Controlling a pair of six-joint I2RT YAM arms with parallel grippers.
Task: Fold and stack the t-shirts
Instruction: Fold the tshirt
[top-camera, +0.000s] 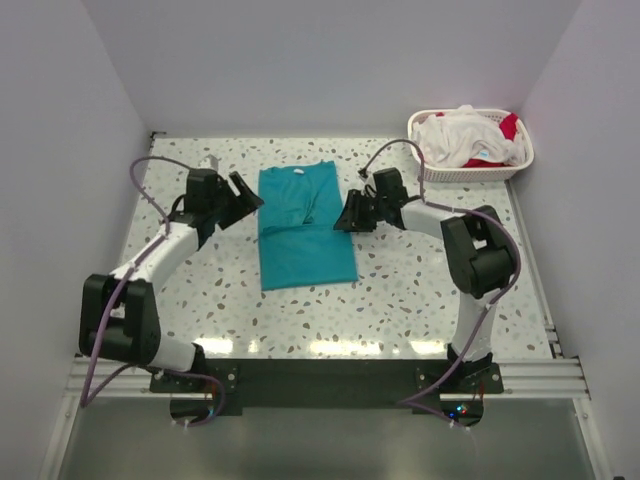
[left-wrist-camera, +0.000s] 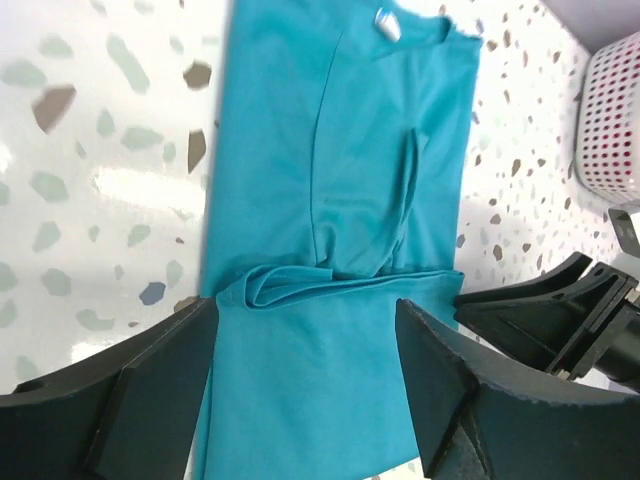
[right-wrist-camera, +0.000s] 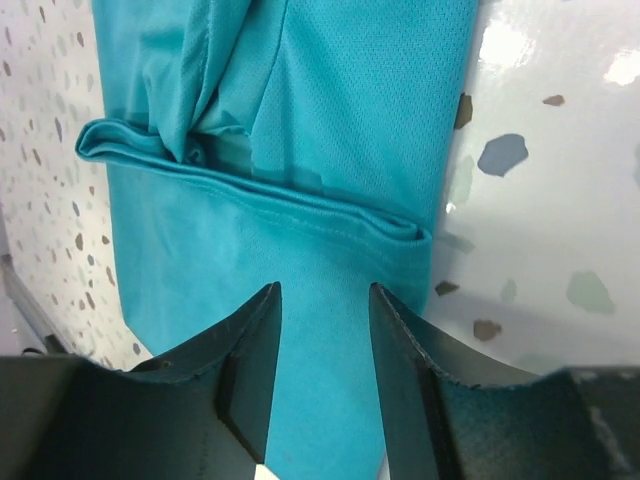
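My right gripper is to grab the teal t-shirt's near corner (top-camera: 353, 277) on the basket side next. It should then fold that end of the t-shirt toward the collar.
The teal t-shirt (top-camera: 303, 227) lies flat in the middle of the table, sleeves folded in to a long strip, collar at the far end. Its lower half is folded up over the middle, with a hem ridge across it (left-wrist-camera: 340, 285) (right-wrist-camera: 260, 185). My left gripper (top-camera: 247, 192) is open and empty at the shirt's left edge; it also shows in the left wrist view (left-wrist-camera: 305, 345). My right gripper (top-camera: 345, 215) is open and empty at the shirt's right edge, above the fabric in the right wrist view (right-wrist-camera: 322, 330). White and red t-shirts (top-camera: 468, 137) lie bunched in the basket.
A white lattice plastic basket (top-camera: 475, 172) stands at the far right corner and shows in the left wrist view (left-wrist-camera: 612, 120). The speckled tabletop (top-camera: 400, 300) is walled by white panels on three sides.
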